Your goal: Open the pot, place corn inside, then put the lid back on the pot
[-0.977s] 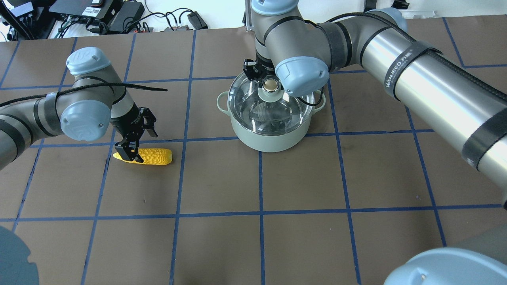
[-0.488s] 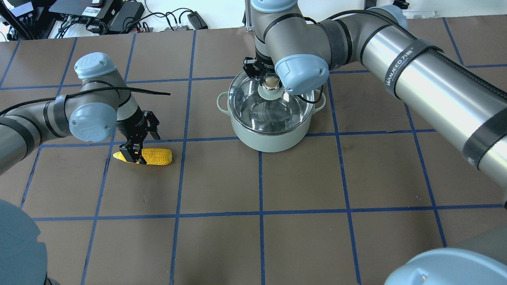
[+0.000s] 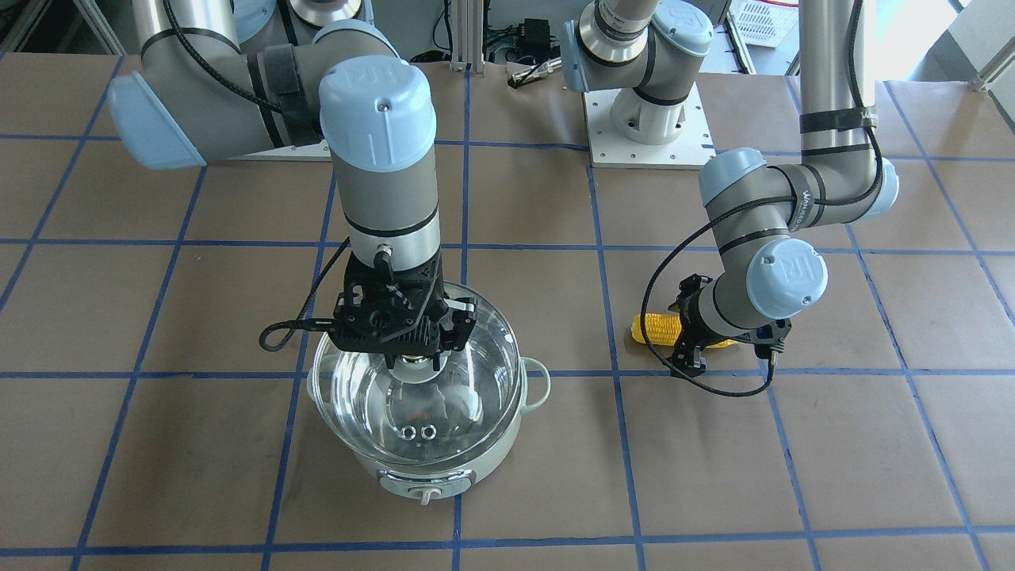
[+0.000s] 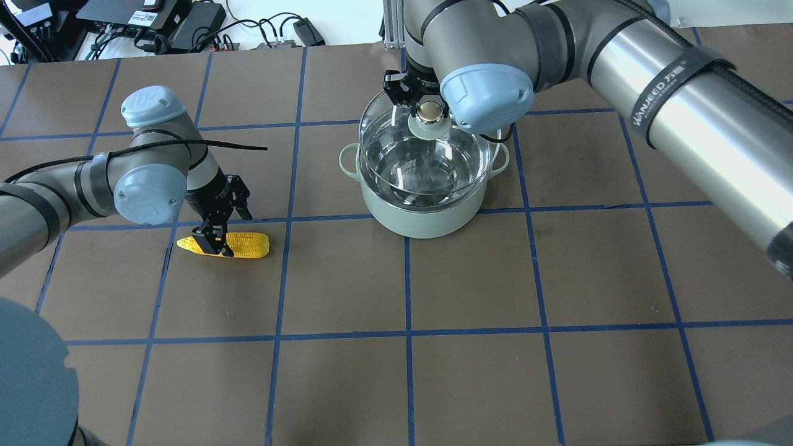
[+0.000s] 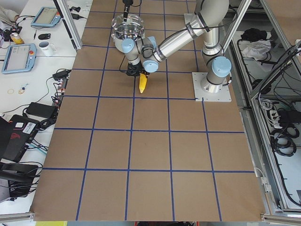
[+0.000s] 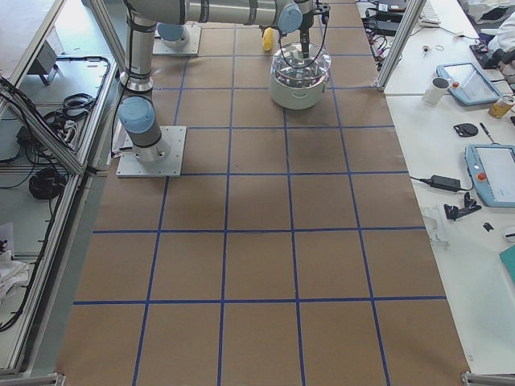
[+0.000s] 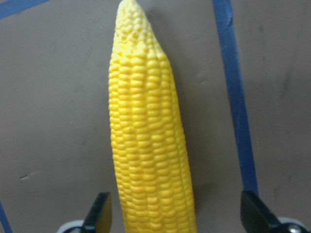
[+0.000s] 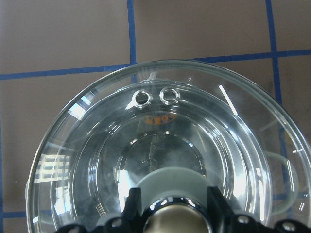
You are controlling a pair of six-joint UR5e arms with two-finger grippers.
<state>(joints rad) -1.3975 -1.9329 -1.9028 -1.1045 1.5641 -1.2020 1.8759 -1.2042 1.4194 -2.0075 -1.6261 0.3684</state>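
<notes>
Next, my left gripper grabs the corn around its thick middle (image 7: 156, 208), since the corn is long and narrows to a tapered tip (image 7: 130, 17).
The pale mint-green pot (image 4: 424, 217) stands at the table's middle back. My right gripper (image 4: 427, 114) is shut on the knob of the clear glass lid (image 4: 427, 155) and holds it a little above the pot's rim, slightly offset. The front view shows the lid (image 3: 420, 420) over the pot (image 3: 444, 476). The yellow corn (image 4: 245, 244) lies flat on the table at the left. My left gripper (image 4: 214, 241) is open and low over the corn's middle. In the left wrist view the corn (image 7: 146, 145) lies between the fingertips (image 7: 99, 213), with gaps on both sides.
The brown table has a blue tape grid. Cables and electronics (image 4: 155, 25) lie beyond the far edge. The right arm's forearm (image 4: 681, 93) spans the right back of the table above the pot. A black cable (image 3: 682, 381) loops down beside the left wrist.
My right gripper has lifted the lid off the pot's rim. My left gripper has shifted slightly right and lower over the corn, which has not moved.
</notes>
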